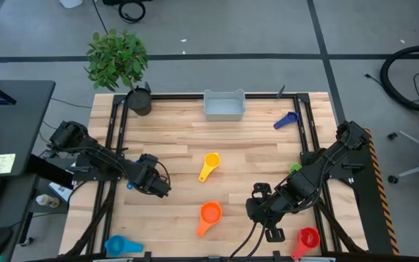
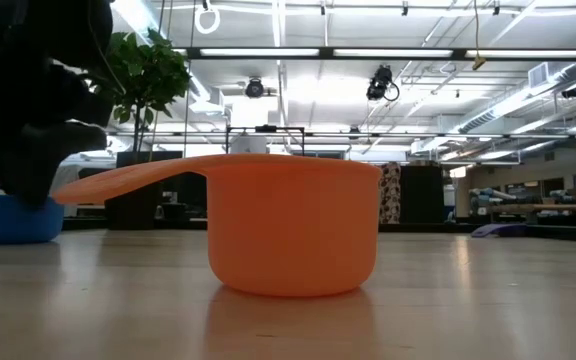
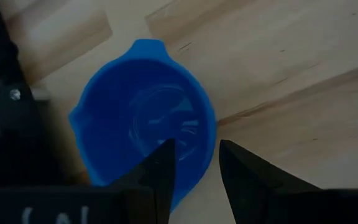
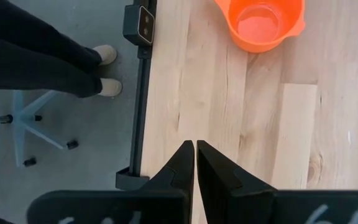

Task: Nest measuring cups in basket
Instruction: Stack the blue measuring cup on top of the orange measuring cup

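My left gripper's fingers straddle the cup's rim [image 3: 209,154] at its depth, one inside the cup's bowl, and would hold the blue measuring cup, so I should close now.
A blue measuring cup [image 3: 138,118] stands upright on the wooden table, left of centre, mostly hidden under my left arm in the high view [image 1: 129,185]. My left gripper [image 3: 194,146] is open above it and points steeply down. One finger is over the bowl and the other outside its rim. My right gripper [image 4: 194,148] is shut on nothing, raised over the table near the front right [image 1: 259,209]. An orange cup [image 1: 209,215], a yellow cup [image 1: 209,164], a light blue cup [image 1: 118,246] and a red cup [image 1: 308,239] lie apart on the table. The basket [image 1: 224,104] stands at the far edge.
A dark blue cup [image 1: 286,120] lies at the far right and a green one [image 1: 294,169] shows beside my right arm. A potted plant [image 1: 138,98] stands at the far left corner. A person's legs [image 4: 42,56] are beside the table's near edge.
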Tool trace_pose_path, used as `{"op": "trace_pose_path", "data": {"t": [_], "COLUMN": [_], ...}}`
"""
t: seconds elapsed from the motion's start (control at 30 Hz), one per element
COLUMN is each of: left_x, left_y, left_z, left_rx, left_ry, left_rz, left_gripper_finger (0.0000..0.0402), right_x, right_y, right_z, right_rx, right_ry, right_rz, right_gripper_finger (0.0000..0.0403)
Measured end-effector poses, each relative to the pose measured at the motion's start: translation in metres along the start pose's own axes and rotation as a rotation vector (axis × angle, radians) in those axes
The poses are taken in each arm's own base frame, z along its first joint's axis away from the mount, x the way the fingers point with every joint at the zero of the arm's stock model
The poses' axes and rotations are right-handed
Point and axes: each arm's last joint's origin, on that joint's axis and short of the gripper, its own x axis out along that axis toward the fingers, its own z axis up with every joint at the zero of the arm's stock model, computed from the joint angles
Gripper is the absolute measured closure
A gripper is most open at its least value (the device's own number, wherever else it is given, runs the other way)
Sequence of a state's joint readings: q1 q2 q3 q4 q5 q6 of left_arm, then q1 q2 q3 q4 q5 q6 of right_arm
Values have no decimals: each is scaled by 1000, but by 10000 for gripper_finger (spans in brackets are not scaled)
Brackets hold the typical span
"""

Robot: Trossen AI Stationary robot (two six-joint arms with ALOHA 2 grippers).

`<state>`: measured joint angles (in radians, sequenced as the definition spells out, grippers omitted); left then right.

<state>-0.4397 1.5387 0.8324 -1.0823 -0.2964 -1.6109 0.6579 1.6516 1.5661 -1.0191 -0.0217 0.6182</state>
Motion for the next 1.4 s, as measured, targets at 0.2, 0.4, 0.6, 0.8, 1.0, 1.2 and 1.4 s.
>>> {"op": "trace_pose_path", "data": {"t": [0.2,0.4,0.6,0.8,1.0,1.2,1.4], "left_x": [2,2,1,-20,-77,-139,-169], "left_y": [-1,-1,-2,-14,-37,-45,-45], "left_z": [1,1,0,2,10,13,7], "left_rx": [43,127,185,271,371,427,417], "left_ry": [-40,-41,-33,6,-37,-118,-151], "left_rz": [-12,-12,-26,-115,-314,-492,-600], "left_gripper_finger": [288,381,389,389,389,389,389], "right_x": [0,0,0,0,-2,-13,-47], "right_y": [0,0,0,-2,-4,-6,-19], "right_z": [0,0,0,1,0,-1,-12], "right_rx": [0,1,1,-13,-13,-13,2], "right_ry": [-3,-4,-4,-24,-16,-53,-107], "right_rz": [-4,-5,-6,-41,-52,-66,-141], "right_gripper_finger": [380,380,390,396,395,399,400]}}
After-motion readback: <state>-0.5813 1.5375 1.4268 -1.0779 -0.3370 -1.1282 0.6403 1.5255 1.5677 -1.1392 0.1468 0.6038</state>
